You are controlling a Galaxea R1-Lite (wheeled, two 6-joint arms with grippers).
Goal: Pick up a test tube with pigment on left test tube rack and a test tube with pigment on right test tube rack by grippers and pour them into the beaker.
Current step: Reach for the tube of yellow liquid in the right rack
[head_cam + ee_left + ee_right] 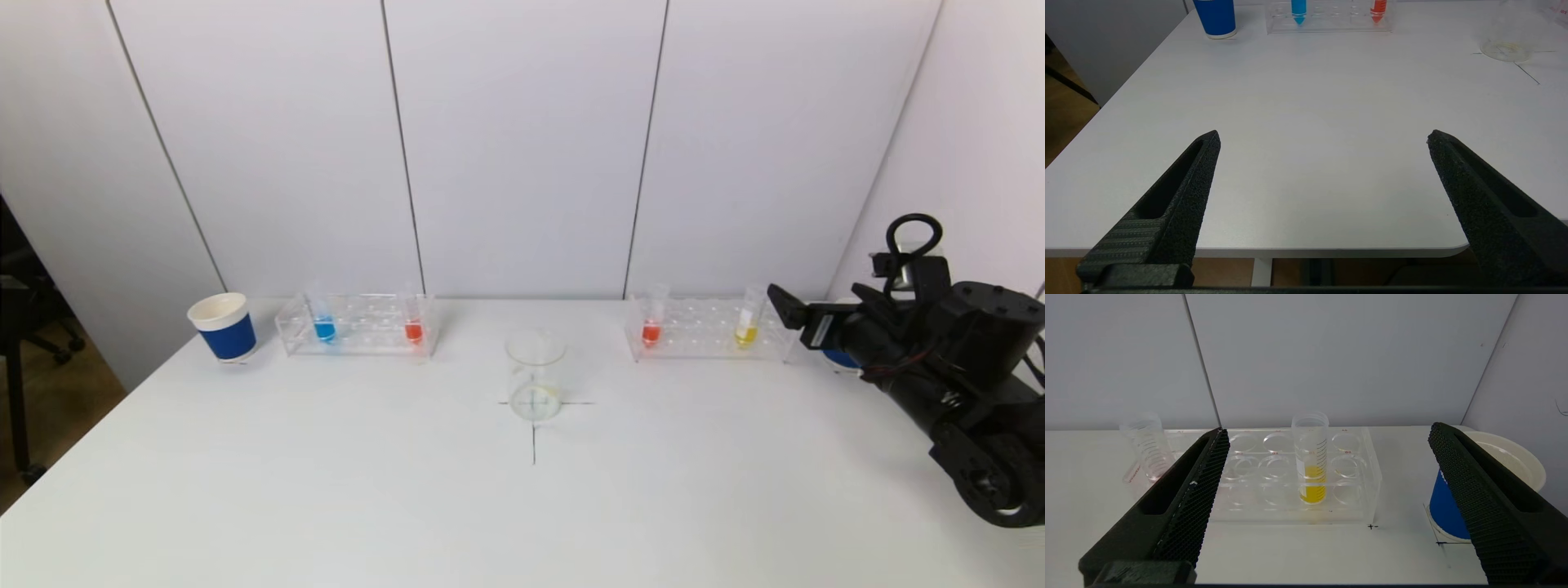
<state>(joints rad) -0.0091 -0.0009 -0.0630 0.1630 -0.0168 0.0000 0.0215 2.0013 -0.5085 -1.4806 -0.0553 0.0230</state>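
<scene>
The right gripper grabs the test tube by the bare upper part below its rim (753, 300) (1310, 437) next, since the rack closes around its lower half.
The left rack (359, 336) holds a blue-pigment tube (324, 325) and a red-pigment tube (413, 327). The right rack (706, 335) holds a red-pigment tube (651, 328) and a yellow-pigment tube (745, 328). The clear beaker (535, 374) stands between the racks on a cross mark. My right gripper (785, 309) is open and empty, just right of the right rack. In the right wrist view it (1329, 430) faces the yellow tube (1312, 465), still short of the rack (1359, 502). My left gripper (1323, 136) is open and empty over the table's near left edge, out of the head view.
A blue paper cup (222, 327) stands left of the left rack. Another blue cup (1447, 506) stands right of the right rack, beside my right gripper's finger. White wall panels close the back and the right side. The left rack (1331, 20) and the beaker (1506, 41) lie far from the left gripper.
</scene>
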